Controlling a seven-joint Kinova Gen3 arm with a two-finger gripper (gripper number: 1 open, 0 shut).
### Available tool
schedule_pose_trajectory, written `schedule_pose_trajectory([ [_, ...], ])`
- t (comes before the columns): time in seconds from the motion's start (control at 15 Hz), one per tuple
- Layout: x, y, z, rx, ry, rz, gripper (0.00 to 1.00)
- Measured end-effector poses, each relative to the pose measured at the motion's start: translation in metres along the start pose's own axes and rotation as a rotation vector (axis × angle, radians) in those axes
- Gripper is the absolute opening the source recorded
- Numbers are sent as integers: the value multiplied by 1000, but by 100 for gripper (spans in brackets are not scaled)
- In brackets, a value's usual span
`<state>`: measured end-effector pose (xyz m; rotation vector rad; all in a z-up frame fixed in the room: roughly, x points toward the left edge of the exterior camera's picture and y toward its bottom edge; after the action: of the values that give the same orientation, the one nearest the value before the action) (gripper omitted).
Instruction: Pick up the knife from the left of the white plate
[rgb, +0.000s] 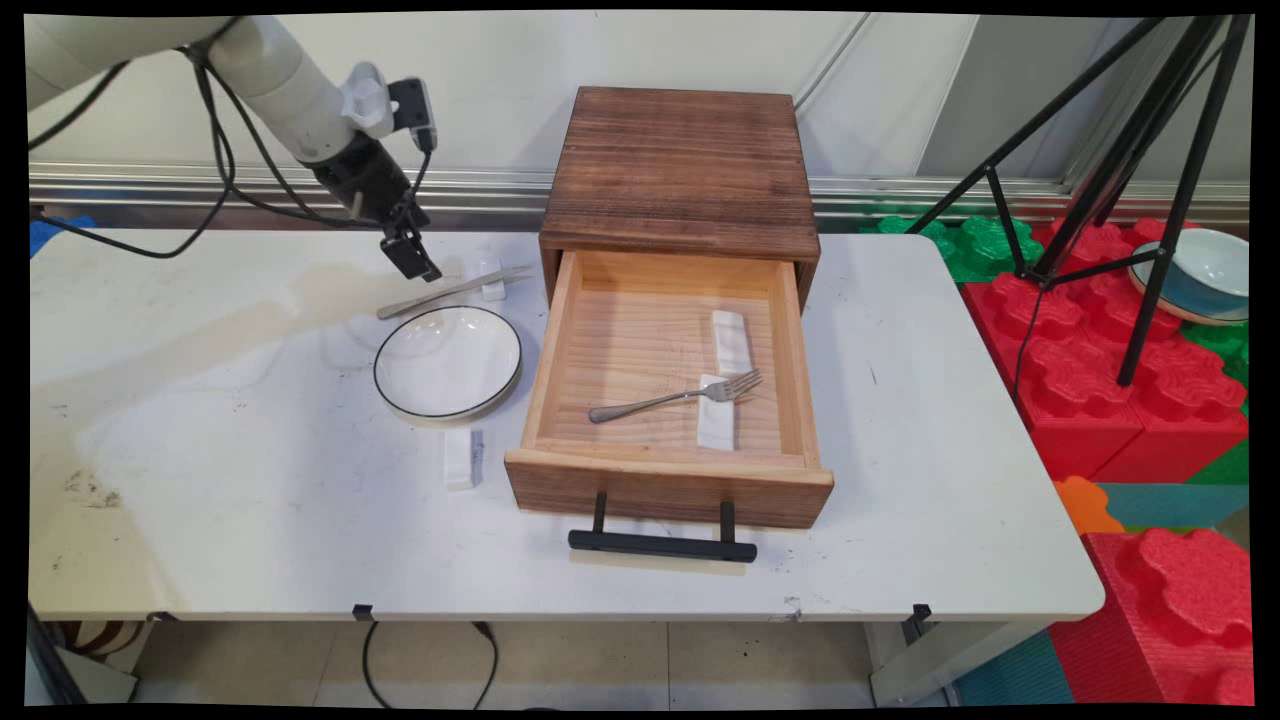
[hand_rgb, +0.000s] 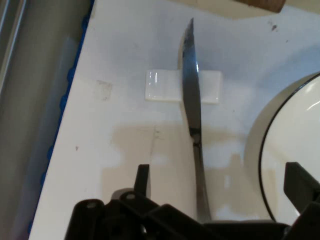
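Note:
The silver table knife needs to lie across the bare white rest in the open drawer, so my gripper needs to grab it by its handle next.
My gripper hangs open just above the table's back left part, over the handle end of a metal knife. In the hand view the knife runs up the picture between my two fingers, my gripper straddling its handle without closing on it. The blade lies across a small white rest, also seen as the rest by the box. A white plate with a dark rim sits right beside the knife; its edge shows at the right of the hand view.
A wooden box stands at the back with its drawer pulled out. Inside lie a fork and two white rests. Another white rest lies before the plate. A black tripod stands right of the table.

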<state>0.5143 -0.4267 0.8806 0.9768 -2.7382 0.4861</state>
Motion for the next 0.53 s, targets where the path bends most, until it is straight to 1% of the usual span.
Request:
schedule_pose_trajectory([
  [0.13, 1, -5, 11, -8, -13, 2, 100],
  [0.53, 3, -21, 47, -55, -52, 17, 100],
])
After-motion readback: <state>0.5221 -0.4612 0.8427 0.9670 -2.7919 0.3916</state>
